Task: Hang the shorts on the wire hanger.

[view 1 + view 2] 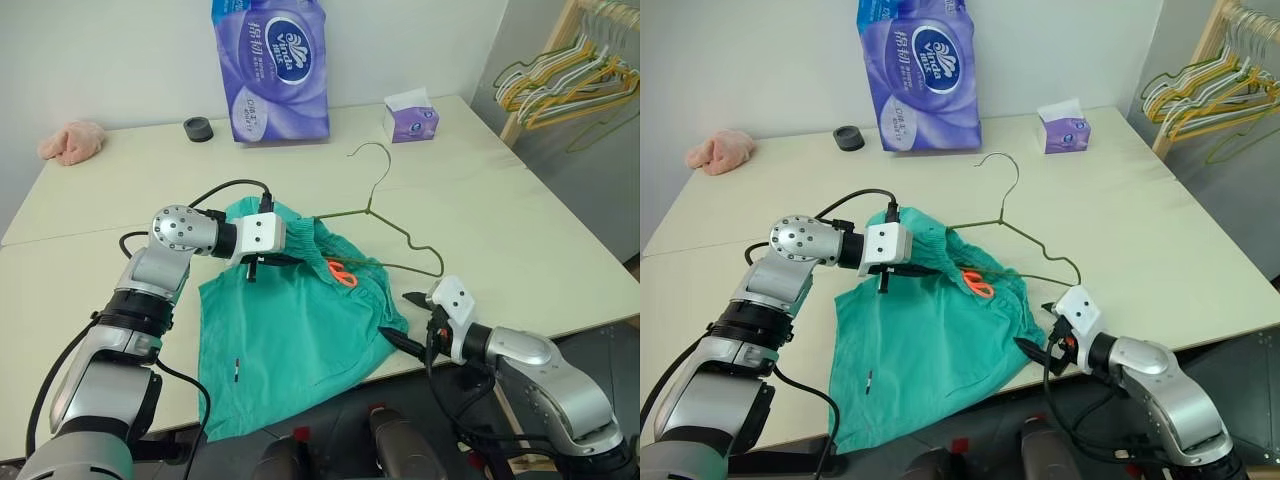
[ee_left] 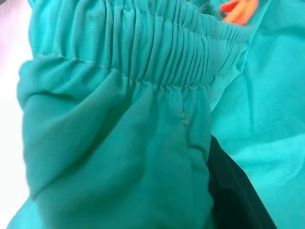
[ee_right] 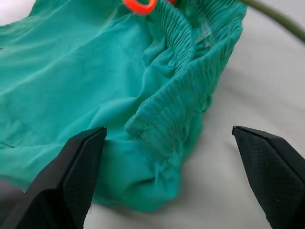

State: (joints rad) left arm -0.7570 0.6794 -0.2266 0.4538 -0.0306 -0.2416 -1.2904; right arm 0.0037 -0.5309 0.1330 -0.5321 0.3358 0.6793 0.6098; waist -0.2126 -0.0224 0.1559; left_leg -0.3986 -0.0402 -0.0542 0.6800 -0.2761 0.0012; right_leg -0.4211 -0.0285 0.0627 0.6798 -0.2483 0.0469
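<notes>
The right gripper next needs to pinch the waistband's loose end [image 1: 391,312], where gathered cloth stands up while the leg cloth [image 1: 282,350] lies flat. Then it can hang the shorts.
The teal-green shorts [image 1: 290,335] lie spread on the table's near side, one leg drooping over the front edge, an orange drawstring [image 1: 342,272] at the waistband. My left gripper [image 1: 264,262] is shut on the gathered waistband at its left end; fabric covers most of it, and one dark finger [image 2: 233,191] shows beside the cloth. The wire hanger [image 1: 405,240] lies on the table with its hook pointing away, its left side running into the shorts' waist opening. My right gripper [image 3: 169,130] stands open just off the waistband's right end, near the table edge, touching nothing.
At the back of the table [image 1: 520,230] stand a purple tissue pack [image 1: 270,65], a small tissue box [image 1: 410,118] and a black roll [image 1: 198,128]. A pink cloth lump [image 1: 72,140] lies at the far left. A rack of hangers [image 1: 570,80] stands at the right.
</notes>
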